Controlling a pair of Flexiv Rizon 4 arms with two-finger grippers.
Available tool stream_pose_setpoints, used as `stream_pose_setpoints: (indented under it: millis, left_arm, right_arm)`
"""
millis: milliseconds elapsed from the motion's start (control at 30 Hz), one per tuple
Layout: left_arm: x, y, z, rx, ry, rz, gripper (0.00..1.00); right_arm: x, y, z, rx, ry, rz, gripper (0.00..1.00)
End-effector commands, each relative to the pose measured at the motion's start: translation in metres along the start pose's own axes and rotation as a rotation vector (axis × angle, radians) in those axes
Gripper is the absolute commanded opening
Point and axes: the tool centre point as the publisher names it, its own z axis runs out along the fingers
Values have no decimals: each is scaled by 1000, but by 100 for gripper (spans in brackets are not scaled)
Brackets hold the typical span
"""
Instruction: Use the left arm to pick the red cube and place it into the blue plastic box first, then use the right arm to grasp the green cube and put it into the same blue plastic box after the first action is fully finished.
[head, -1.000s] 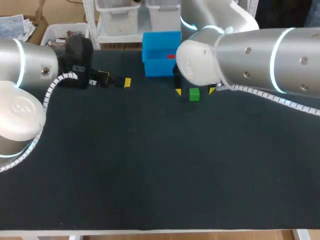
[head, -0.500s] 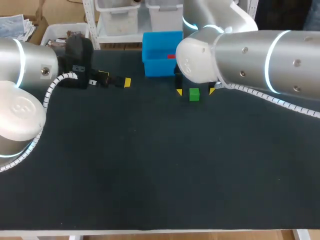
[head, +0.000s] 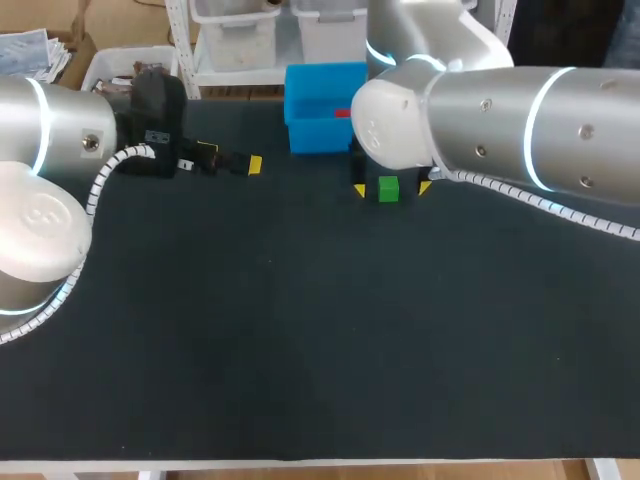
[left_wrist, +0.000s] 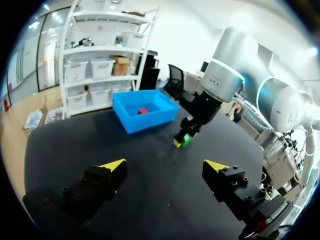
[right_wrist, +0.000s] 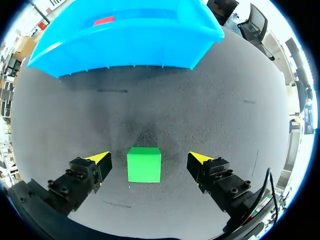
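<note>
I need to put the green cube (head: 388, 189) into the blue plastic box (head: 312, 130), so my right gripper needs to grab it next by its two opposite sides.
The red cube (head: 343, 112) lies inside the blue plastic box (head: 312, 130) at the table's far middle; the left wrist view shows the red cube (left_wrist: 143, 111) in the box (left_wrist: 131, 118) too. A green cube (head: 388, 189) sits on the black table just in front of the box. My right gripper (head: 391, 187) stands open around the green cube (right_wrist: 144, 164), its yellow fingertips (right_wrist: 100, 158) on either side without touching it. My left gripper (head: 248, 164) is open and empty at the far left, well away from the box.
The black table (head: 300, 330) stretches wide in front of both arms. The blue plastic box (right_wrist: 125, 45) stands just ahead of the right gripper, beyond the green cube. My right arm (left_wrist: 235, 85) shows ahead of the left gripper (left_wrist: 165, 169).
The right gripper has come down slightly around the green cube. The left arm and both cubes have stayed where they were.
</note>
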Motion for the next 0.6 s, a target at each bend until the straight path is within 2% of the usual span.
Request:
stream_pose_setpoints:
  millis: [33,600]
  left_arm:
    - [2,2,0,9,-9,2,100]
    - [2,2,0,9,-9,2,100]
  right_arm:
    - [-1,0,3,2,7,0,100]
    - [-4,-2,5,18,5,-1,100]
